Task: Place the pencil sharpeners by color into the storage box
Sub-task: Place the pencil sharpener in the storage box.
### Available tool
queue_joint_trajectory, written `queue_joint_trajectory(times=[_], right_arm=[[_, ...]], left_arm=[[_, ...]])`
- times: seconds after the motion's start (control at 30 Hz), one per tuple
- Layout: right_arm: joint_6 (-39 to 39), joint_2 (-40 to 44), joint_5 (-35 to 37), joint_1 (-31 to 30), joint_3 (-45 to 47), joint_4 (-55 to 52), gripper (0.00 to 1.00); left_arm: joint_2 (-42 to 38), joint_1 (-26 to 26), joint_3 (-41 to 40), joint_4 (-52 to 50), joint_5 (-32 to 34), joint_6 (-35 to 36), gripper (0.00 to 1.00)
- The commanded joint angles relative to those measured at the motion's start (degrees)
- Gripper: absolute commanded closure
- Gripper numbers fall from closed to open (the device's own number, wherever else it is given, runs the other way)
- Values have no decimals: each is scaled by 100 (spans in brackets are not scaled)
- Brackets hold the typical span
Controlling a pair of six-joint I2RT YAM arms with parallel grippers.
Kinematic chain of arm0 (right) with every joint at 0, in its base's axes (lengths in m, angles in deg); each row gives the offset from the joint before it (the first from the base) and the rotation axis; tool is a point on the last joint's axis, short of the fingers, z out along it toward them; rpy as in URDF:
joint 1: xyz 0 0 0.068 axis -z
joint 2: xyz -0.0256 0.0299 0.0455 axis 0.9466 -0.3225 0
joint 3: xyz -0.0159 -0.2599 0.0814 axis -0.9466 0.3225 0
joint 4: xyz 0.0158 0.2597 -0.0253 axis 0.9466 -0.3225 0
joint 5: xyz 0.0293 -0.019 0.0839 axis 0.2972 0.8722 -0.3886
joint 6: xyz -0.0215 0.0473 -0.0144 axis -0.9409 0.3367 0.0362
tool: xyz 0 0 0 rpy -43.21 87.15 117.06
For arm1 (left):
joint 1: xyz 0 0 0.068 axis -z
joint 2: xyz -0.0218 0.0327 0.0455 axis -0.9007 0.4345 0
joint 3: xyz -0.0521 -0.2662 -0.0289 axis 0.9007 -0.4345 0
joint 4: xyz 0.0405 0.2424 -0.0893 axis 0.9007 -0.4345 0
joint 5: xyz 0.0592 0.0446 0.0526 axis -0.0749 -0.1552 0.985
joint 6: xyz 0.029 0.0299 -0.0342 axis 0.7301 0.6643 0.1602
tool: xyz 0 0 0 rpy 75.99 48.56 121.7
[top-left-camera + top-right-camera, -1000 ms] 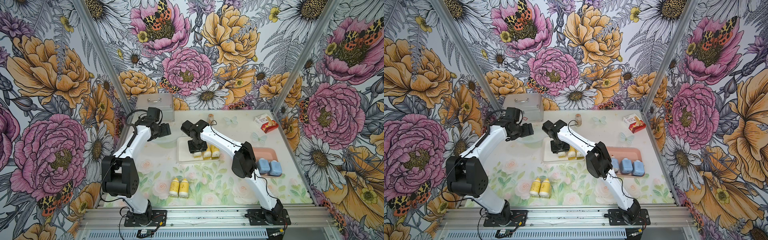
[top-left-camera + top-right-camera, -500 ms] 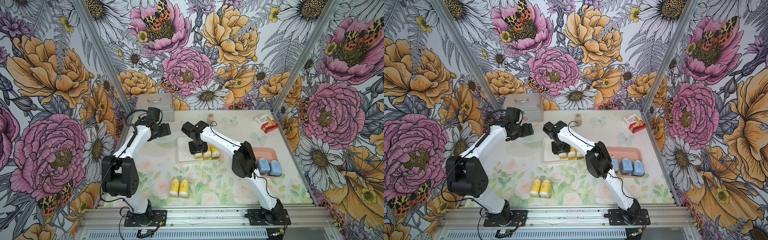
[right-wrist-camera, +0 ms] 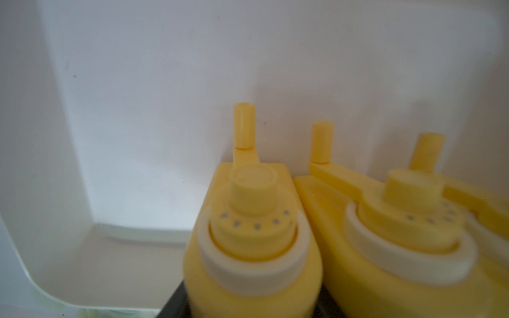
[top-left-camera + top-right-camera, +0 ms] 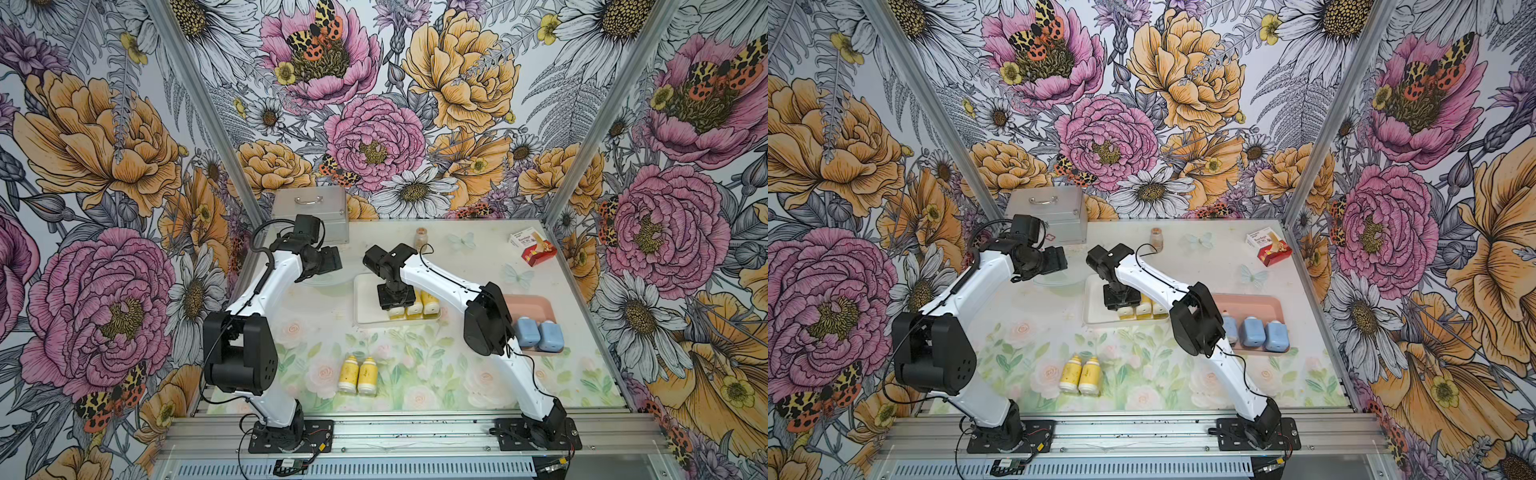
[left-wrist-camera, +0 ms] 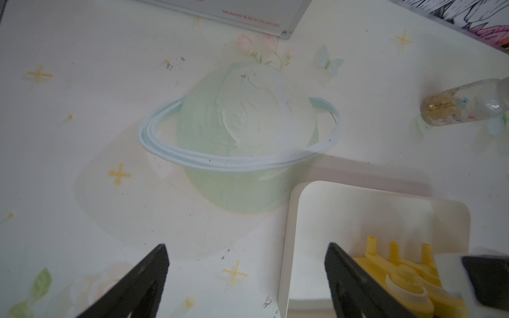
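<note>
The yellow sharpener's back edge lines up with its neighbour's inside the white storage box, so it is now time for my right gripper to release the sharpener.
My right gripper reaches down into the white storage box, shut on a yellow pencil sharpener that stands beside two more yellow ones. The wrist view shows dark fingers on both sides of the held sharpener's body. Two yellow sharpeners lie side by side on the mat near the front. Blue sharpeners lie in the pink storage box, partly hidden by the right arm. My left gripper hangs open and empty above the mat, just left of the white box.
A silver metal case stands at the back left behind the left arm. A brown glass vial stands at the back middle, and a red and white carton lies at the back right.
</note>
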Motion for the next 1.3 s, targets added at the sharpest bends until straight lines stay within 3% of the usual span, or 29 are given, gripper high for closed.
queue_joint_trajectory(times=[0.0,1.27], right_arm=[[114,-34,66,31,106,131,58],[198,84,127,28,171,218,41]], left_arm=[[-28,-66,-51,106,-125,-48,10],[-24,-64,-52,118,-144,-49,11]])
